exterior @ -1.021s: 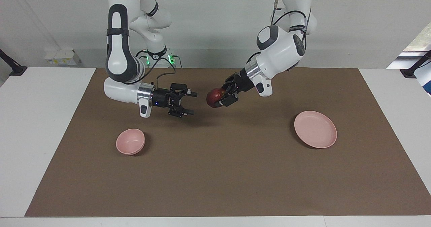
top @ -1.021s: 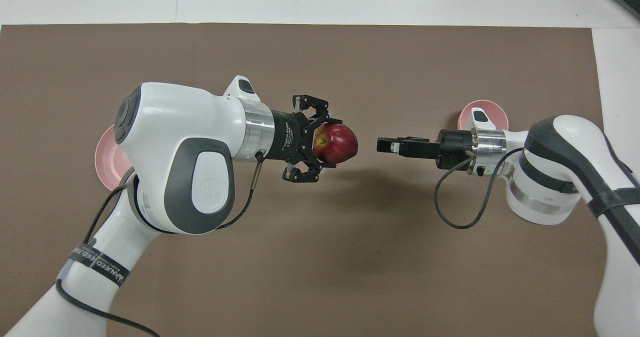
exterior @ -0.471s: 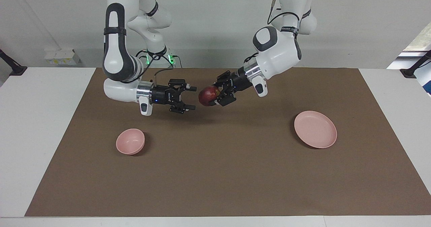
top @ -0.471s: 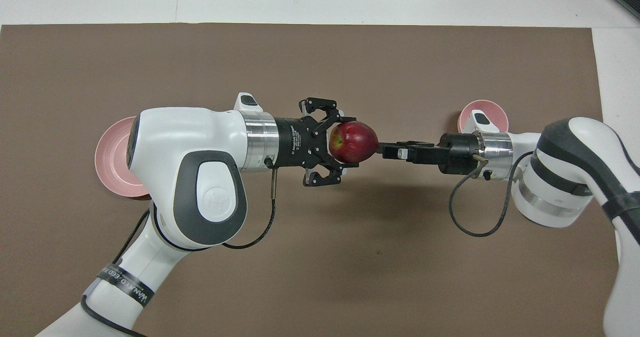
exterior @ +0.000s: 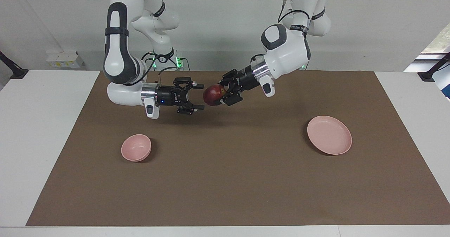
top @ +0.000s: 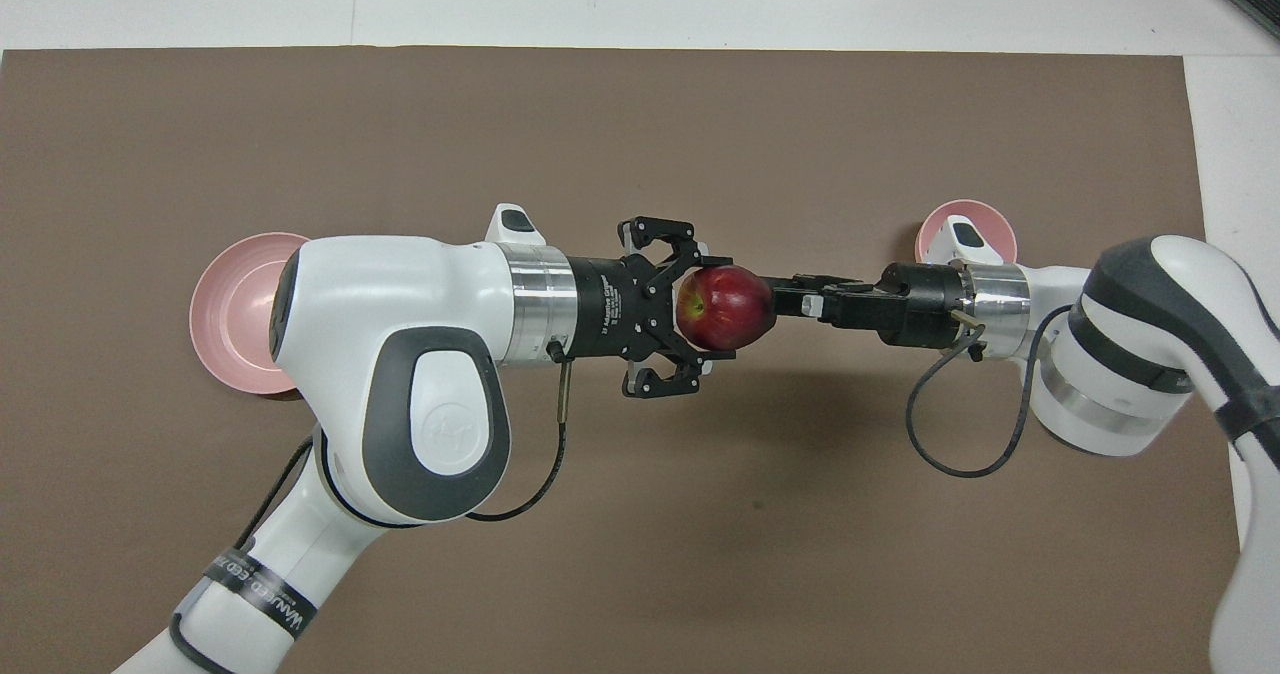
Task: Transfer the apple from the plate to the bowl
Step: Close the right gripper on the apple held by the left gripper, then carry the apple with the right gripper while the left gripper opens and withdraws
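The dark-red apple should go to the pink bowl [top: 988, 223], so next my right gripper will grab the apple by its free side [top: 763, 301].
My left gripper [exterior: 219, 95] is shut on the dark-red apple [exterior: 212, 94] and holds it in the air over the middle of the brown mat. The apple also shows in the overhead view [top: 727, 306], between the left gripper's [top: 712, 309] fingers. My right gripper [exterior: 200, 96] is open, level with the apple, its fingertips at the apple's free side; I cannot tell if they touch. In the overhead view the right gripper [top: 778, 294] meets the apple's edge. The pink plate [exterior: 329, 135] lies bare toward the left arm's end. The pink bowl [exterior: 136, 147] stands toward the right arm's end.
The brown mat [exterior: 225, 180] covers most of the white table. In the overhead view the left arm hides part of the plate [top: 232, 314] and the right wrist hides part of the bowl [top: 992, 222].
The left gripper has carried the apple toward the right gripper and a little up. The right gripper has risen a little, and the gap between apple and right fingertips has narrowed.
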